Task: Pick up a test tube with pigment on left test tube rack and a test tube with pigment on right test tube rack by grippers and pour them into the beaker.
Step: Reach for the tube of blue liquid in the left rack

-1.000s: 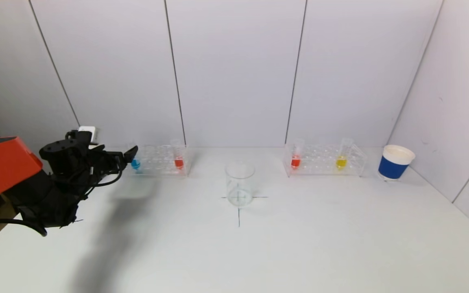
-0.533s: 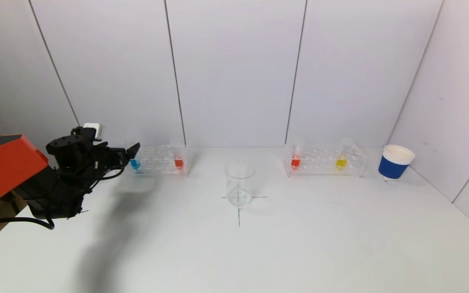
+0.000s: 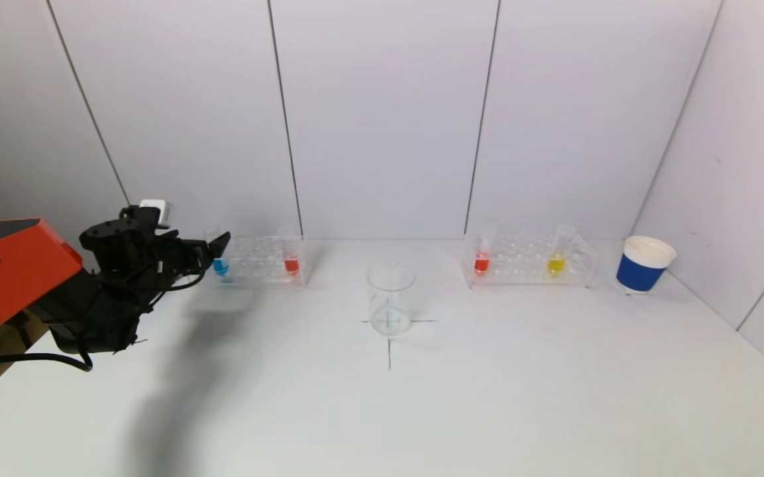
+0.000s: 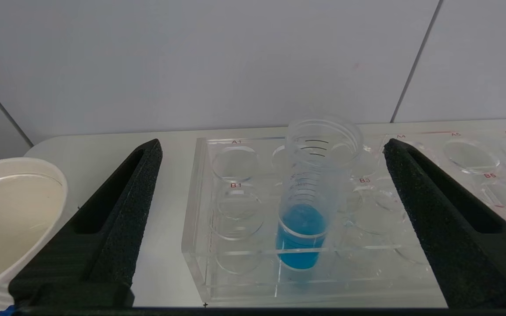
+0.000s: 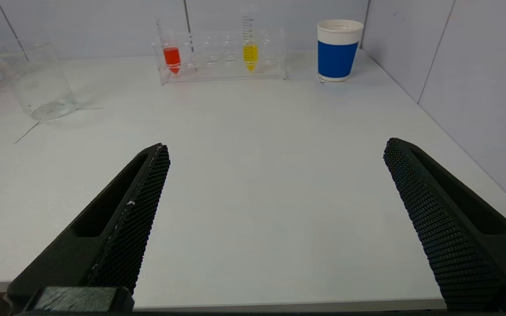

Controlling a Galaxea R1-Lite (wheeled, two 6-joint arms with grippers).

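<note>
I should next use my left gripper to grab the test tube by its bare upper part under its rim point(image 4: 313, 179) to pour it, since the rack closes around its lower half.
The clear left rack point(image 3: 259, 260) holds a blue-pigment tube point(image 3: 220, 265) and a red-pigment tube point(image 3: 291, 263). The clear right rack point(image 3: 527, 260) holds a red tube point(image 3: 482, 262) and a yellow tube point(image 3: 556, 264). An empty glass beaker point(image 3: 391, 299) stands between the racks on a cross mark. My left gripper point(image 3: 214, 250) is open just in front of the left rack's left end. In the left wrist view the gripper point(image 4: 272, 145) is open wide and the blue tube point(image 4: 310, 206) stands upright in the rack between the fingers, untouched. My right gripper point(image 5: 274, 147) is open and empty over the table's front right edge.
A blue paper cup point(image 3: 645, 264) stands right of the right rack near the side wall. A white cup point(image 4: 7, 210) sits beside the left rack's outer end. White walls close the back and right side.
My left arm has moved forward and slightly to the right, bringing the open gripper closer to the blue tube. The tubes, racks and beaker have not moved.
</note>
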